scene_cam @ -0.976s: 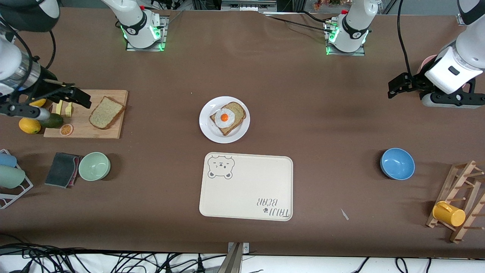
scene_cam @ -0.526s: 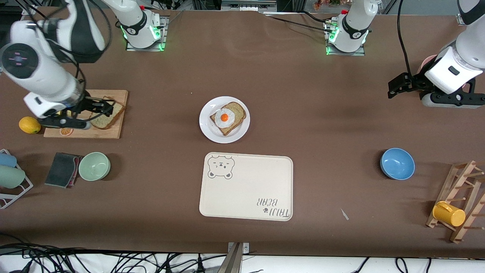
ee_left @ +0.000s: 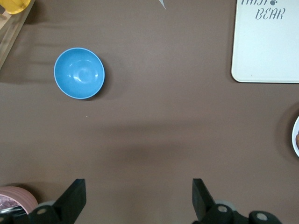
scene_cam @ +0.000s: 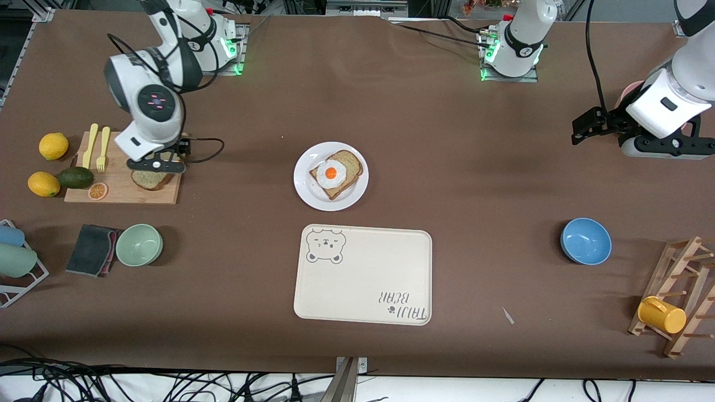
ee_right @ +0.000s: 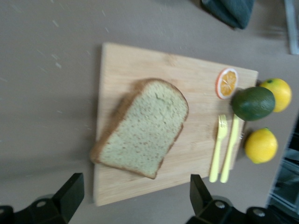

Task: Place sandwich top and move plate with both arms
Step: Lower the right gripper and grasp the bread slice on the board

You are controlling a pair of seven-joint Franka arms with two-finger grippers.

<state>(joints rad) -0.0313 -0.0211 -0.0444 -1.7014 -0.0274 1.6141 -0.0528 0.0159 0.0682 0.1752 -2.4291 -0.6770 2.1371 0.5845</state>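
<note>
I should next use my right gripper to grab the plain bread slice by its crust edge [ee_right: 124, 169], to top the fried egg on the white plate.
The sandwich top [scene_cam: 149, 180] is a plain brown bread slice lying on a wooden cutting board [scene_cam: 120, 192] toward the right arm's end of the table. It shows whole in the right wrist view [ee_right: 142, 128]. My right gripper [scene_cam: 156, 166] hangs over it, open and empty [ee_right: 135, 196]. The white plate [scene_cam: 304, 192] sits mid-table and bears a bread slice with a fried egg [scene_cam: 334, 173]. My left gripper [scene_cam: 580, 129] waits open and empty [ee_left: 138, 198] over bare table toward the left arm's end.
On and beside the board lie a yellow fork and knife [scene_cam: 96, 146], an orange slice [scene_cam: 97, 191], an avocado [scene_cam: 75, 177] and two lemons [scene_cam: 53, 146]. A cream bear tray [scene_cam: 363, 273] lies nearer the camera than the plate. A green bowl [scene_cam: 139, 244], a blue bowl [scene_cam: 585, 240] and a mug rack [scene_cam: 678, 296] stand around.
My right arm has swung in from the table's end and now hangs over the bread slice on the board. My left arm has not moved.
</note>
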